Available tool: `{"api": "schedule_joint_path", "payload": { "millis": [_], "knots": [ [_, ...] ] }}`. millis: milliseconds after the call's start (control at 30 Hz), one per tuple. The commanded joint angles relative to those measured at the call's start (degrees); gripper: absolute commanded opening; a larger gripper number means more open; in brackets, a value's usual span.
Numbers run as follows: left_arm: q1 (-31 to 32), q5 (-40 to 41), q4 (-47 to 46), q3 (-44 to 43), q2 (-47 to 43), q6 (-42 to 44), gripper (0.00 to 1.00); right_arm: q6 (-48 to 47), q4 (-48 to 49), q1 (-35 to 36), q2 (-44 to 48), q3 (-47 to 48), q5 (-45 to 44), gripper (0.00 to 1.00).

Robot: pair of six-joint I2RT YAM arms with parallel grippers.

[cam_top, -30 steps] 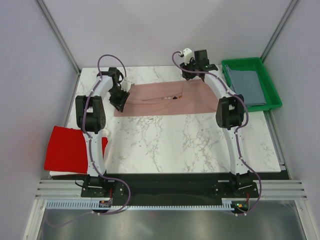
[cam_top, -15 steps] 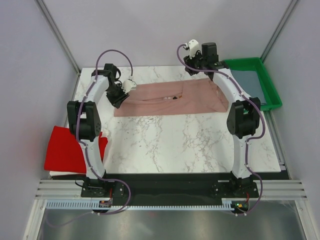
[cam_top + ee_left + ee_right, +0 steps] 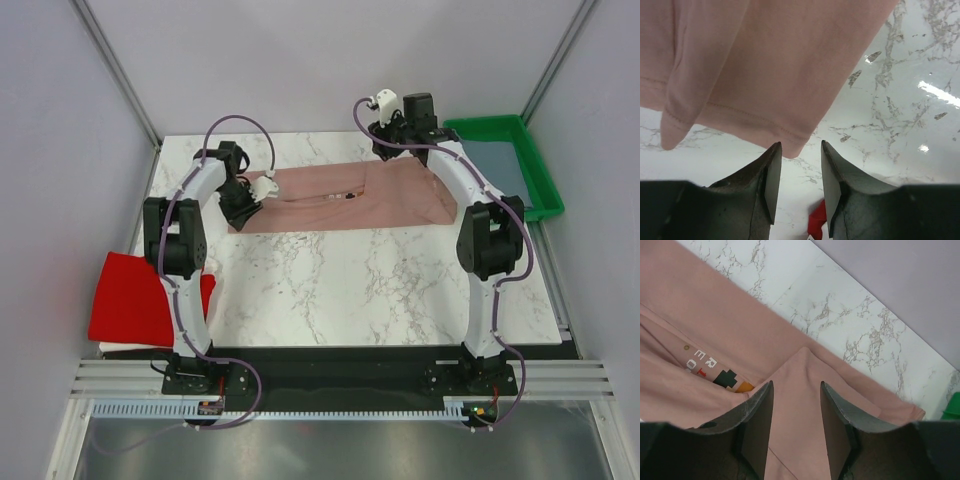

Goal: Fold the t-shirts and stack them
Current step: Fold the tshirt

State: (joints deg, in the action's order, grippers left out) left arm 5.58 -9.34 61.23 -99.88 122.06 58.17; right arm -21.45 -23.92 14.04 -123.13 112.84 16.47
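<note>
My left gripper grabs the dusty-pink t-shirt (image 3: pixel 340 198) by its near-side hem corner (image 3: pixel 233 230) next, to swing the long folded t-shirt around for folding.
A dusty-pink t-shirt (image 3: pixel 340 198) lies folded into a long strip across the far half of the marble table (image 3: pixel 380 290). My left gripper (image 3: pixel 800 145) hovers open at the shirt's left hem corner (image 3: pixel 790 142), with the tip of the corner between its fingertips. Over the shirt's far edge my right gripper (image 3: pixel 796 382) stands open, and a folded corner of pink cloth (image 3: pixel 805 360) lies flat below its jaws. The chest graphic (image 3: pixel 715 371) shows to its left. A red t-shirt (image 3: pixel 135 298) hangs off the table's left edge. A grey-blue t-shirt (image 3: pixel 510 175) lies in the tray.
The green plastic tray (image 3: pixel 500 122) sits at the far right corner beside the right arm. Grey walls close in the back and both sides. Both arm bases stand on the black strip at the near edge.
Both grippers have widened their jaws and let go of the pink shirt. The right wrist has lifted and drawn back a little; the left gripper has shifted slightly beside the hem.
</note>
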Motion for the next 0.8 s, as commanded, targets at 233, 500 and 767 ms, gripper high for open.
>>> {"api": "schedule_joint_path", "payload": {
  "millis": [233, 500, 767],
  "knots": [
    [1.0, -0.9, -2.0, 0.5, 2.9, -0.8, 0.49, -2.0, 0.2, 0.3, 5.5, -1.8, -0.7, 0.51],
    [1.1, 0.9, -3.8, 3.0, 3.7, -1.2, 0.36, -4.1, -0.4, 0.3, 8.8, -5.6, -2.8, 0.51],
    [1.9, 2.7, -3.3, 5.8, 2.4, -2.3, 0.02, -8.8, -1.7, -0.1, 13.1, -12.0, -8.6, 0.49]
  ]
}}
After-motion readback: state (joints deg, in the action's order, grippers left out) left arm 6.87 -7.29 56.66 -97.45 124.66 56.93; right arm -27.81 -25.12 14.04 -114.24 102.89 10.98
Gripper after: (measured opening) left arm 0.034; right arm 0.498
